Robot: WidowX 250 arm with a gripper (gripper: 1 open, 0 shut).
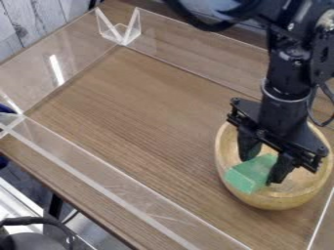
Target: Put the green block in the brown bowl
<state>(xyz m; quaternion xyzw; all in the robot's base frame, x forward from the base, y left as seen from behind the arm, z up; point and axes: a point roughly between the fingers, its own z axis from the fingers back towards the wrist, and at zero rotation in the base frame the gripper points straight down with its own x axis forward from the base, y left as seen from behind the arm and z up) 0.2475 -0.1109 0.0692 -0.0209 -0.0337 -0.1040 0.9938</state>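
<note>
My gripper holds the green block low inside the brown bowl [265, 202], between the bowl's thick sides, so my gripper needs to let go now.
The brown bowl [265, 202] sits at the right of the wooden table, round and light tan with thick walls. Inside it is the green block [248, 178], low in the bowl and tilted toward the near left wall. My black gripper [263, 164] points straight down into the bowl. Its fingers stand on either side of the block and press against it. The fingers hide only the right end of the block.
Low clear plastic walls [78, 156] run along the table's left and front edges. A clear V-shaped plastic piece [120, 27] stands at the back. The bare wooden tabletop [131, 98] spreads to the left of the bowl.
</note>
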